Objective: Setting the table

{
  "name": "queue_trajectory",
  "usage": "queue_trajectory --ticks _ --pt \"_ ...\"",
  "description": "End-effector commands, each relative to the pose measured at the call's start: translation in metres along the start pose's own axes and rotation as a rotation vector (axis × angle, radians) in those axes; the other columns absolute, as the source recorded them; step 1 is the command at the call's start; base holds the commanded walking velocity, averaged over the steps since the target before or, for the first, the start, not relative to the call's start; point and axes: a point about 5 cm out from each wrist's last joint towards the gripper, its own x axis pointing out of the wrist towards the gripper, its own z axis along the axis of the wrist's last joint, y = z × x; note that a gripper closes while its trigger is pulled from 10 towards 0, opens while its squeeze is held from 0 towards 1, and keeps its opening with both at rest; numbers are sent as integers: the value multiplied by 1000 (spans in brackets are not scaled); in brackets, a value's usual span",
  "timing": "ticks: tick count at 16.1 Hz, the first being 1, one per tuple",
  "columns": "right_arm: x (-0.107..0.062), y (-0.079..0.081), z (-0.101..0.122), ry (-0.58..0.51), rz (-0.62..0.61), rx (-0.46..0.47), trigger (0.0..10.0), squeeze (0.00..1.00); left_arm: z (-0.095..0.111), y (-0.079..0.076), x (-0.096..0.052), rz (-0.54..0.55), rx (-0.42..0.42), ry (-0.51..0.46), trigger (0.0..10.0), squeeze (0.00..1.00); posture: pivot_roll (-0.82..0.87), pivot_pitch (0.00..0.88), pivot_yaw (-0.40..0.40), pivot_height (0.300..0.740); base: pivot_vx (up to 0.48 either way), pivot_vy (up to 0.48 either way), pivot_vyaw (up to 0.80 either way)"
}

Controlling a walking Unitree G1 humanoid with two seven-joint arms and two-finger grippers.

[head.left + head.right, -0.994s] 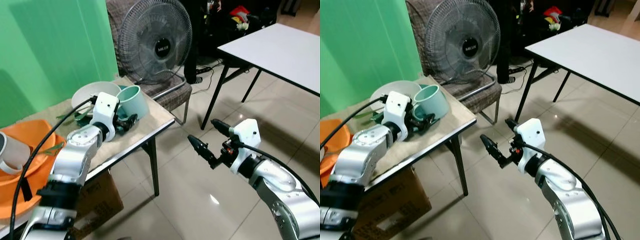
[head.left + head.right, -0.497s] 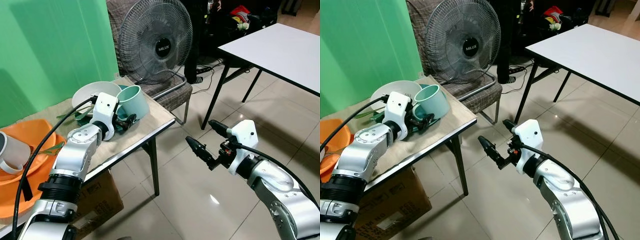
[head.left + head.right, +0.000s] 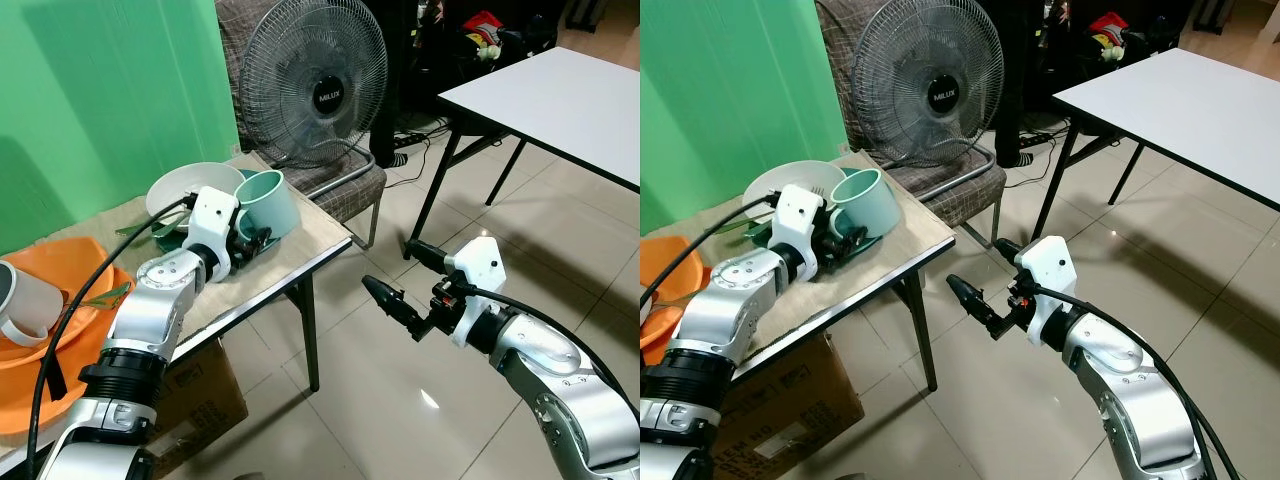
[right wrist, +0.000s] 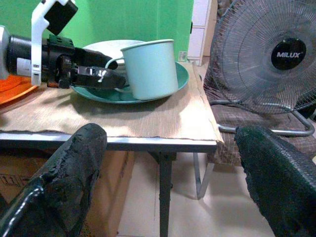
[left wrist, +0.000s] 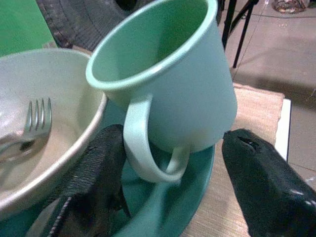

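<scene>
My left gripper needs to pick up the mug by its narrow handle (image 5: 137, 139) next, because the mug's round body is wider than the gap between my fingers.
A mint green mug (image 3: 265, 203) stands on a teal plate (image 4: 182, 74) near the right end of the low wooden table (image 3: 310, 245). Beside it is a white bowl (image 3: 185, 185) holding a fork (image 5: 34, 118). My left gripper (image 3: 250, 240) is open at the mug's base, one finger on each side of the handle (image 5: 143, 148). My right gripper (image 3: 390, 265) hangs open over the floor, to the right of the table's corner and pointing toward it, with nothing between its fingers.
An orange tray (image 3: 40, 350) with a white cup (image 3: 20, 310) sits at the table's left end. A standing fan (image 3: 305, 85) rests on a chair behind the table. A white table (image 3: 560, 100) stands at the far right. A cardboard box (image 3: 200, 400) lies under the low table.
My right gripper has drifted a little left, toward the table's corner. The left gripper stays at the mug.
</scene>
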Motion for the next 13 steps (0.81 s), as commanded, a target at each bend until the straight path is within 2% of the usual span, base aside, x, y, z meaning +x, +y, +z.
queue_trajectory --ticks 1,2,3,4,6,7,8,10,13 --pt "2 2 0 5 23 3 10000 0 7 1 2 1 0 -21 0 0 -27 0 23 740 0 0 0" --pt "2 2 0 5 28 2 10000 0 5 1 4 9 -4 -12 314 0 -28 0 23 740 0 0 0" --pt "2 2 0 6 33 2 10000 0 3 1 5 11 -19 1 1804 0 -29 0 21 740 0 0 0" --pt "2 2 0 6 35 1 10000 0 3 2 6 16 -26 3 2196 0 -31 0 22 740 0 0 0" --pt "2 1 0 5 36 2 10000 0 4 3 7 21 -32 -4 2118 0 -32 0 22 740 0 0 0" --pt "2 1 1 5 36 1 10000 0 5 3 8 25 -46 -14 1569 0 -32 0 22 740 0 0 0" --pt "2 1 1 5 36 1 10000 0 6 3 9 27 -53 -18 1569 0 -32 0 22 740 0 0 0" --pt "2 1 1 1 42 6 10000 0 6 5 10 42 -54 -17 0 0 -34 0 24 740 0 0 0" --pt "-1 7 1 -9 118 44 10000 0 5 7 11 58 -60 -15 0 0 -34 0 26 740 0 0 0"
